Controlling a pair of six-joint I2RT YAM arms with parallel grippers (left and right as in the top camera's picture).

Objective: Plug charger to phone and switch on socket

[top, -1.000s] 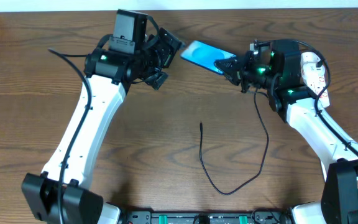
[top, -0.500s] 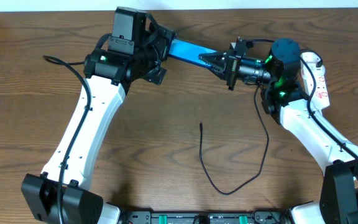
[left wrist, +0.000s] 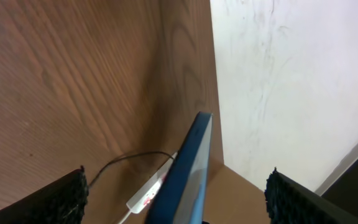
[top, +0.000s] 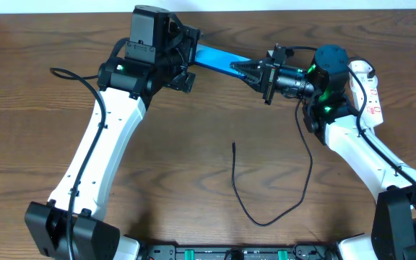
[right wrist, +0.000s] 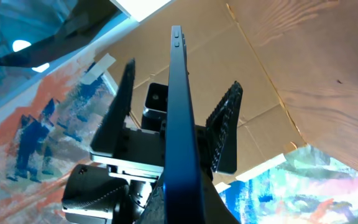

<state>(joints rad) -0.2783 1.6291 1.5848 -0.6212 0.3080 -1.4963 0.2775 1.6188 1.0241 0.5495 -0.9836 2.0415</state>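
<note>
The phone's loose end point(top: 201, 55) point(left wrist: 183, 177) stands between my open left fingers, one beside each side of the phone, so it is now time for my left gripper to close and catch it.
The phone point(top: 219, 59), blue and seen edge-on, is held in the air between both arms at the back of the table. My right gripper point(top: 253, 71) is shut on its right end; in the right wrist view point(right wrist: 183, 202) the phone point(right wrist: 178, 93) rises straight up from the jaws. My left gripper point(top: 188, 63) is open, its fingers on either side of the phone's left end, not touching; in the left wrist view point(left wrist: 179, 208) the phone point(left wrist: 191, 149) stands between them. The charger cable point(top: 238, 191) lies on the table, tip free. The socket point(top: 367, 90) lies far right.
The white power strip point(left wrist: 149, 190) with red marks and a thin black cable shows beyond the phone in the left wrist view. A pale wall runs along the table's back edge point(top: 266, 9). The right arm's own cable hangs near the strip.
My right gripper raised the held phone higher, turned it edge-on and carried it left into the open left gripper. In the last half second almost nothing moved.
</note>
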